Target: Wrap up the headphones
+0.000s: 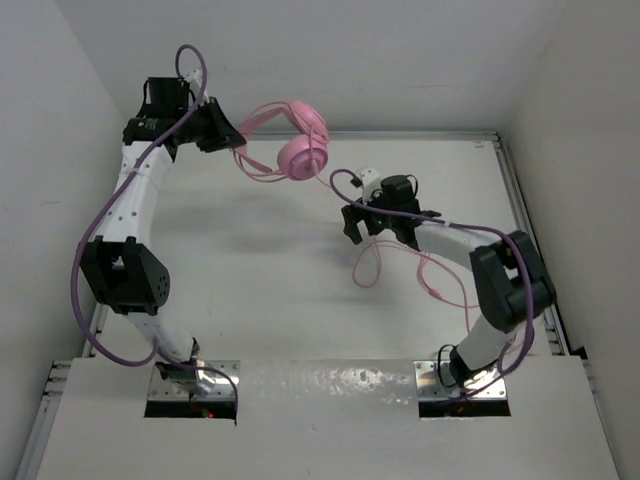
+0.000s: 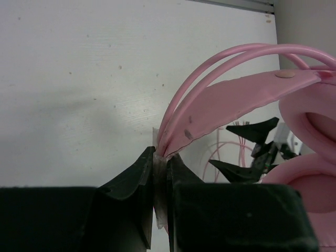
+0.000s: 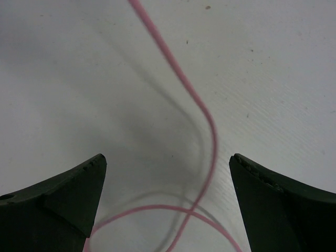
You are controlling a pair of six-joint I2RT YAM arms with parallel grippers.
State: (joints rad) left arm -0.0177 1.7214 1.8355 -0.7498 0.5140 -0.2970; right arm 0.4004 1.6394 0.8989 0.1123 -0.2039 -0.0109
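Observation:
The cable between the right gripper's fingers looks thin beyond them, so the fingers would miss the cable if they closed now. The right gripper should move down about 7 cm and outward about 5 cm first, then close on the cable.
The pink headphones (image 1: pixel 300 145) hang above the table at the back. My left gripper (image 1: pixel 228 135) is shut on their thin headband (image 2: pixel 210 105) and holds them up; an earcup (image 2: pixel 310 131) fills the right of the left wrist view. The thin pink cable (image 1: pixel 375 265) trails from the headphones down to the table in loose loops. My right gripper (image 1: pixel 365 230) is open above the table, with a cable strand (image 3: pixel 199 105) running beyond its fingertips without touching them. A cable loop (image 3: pixel 157 210) crosses below.
White walls enclose the table on the left, back and right. A metal rail (image 1: pixel 525 230) runs along the table's right edge. Purple robot cables (image 1: pixel 110 210) hang along both arms.

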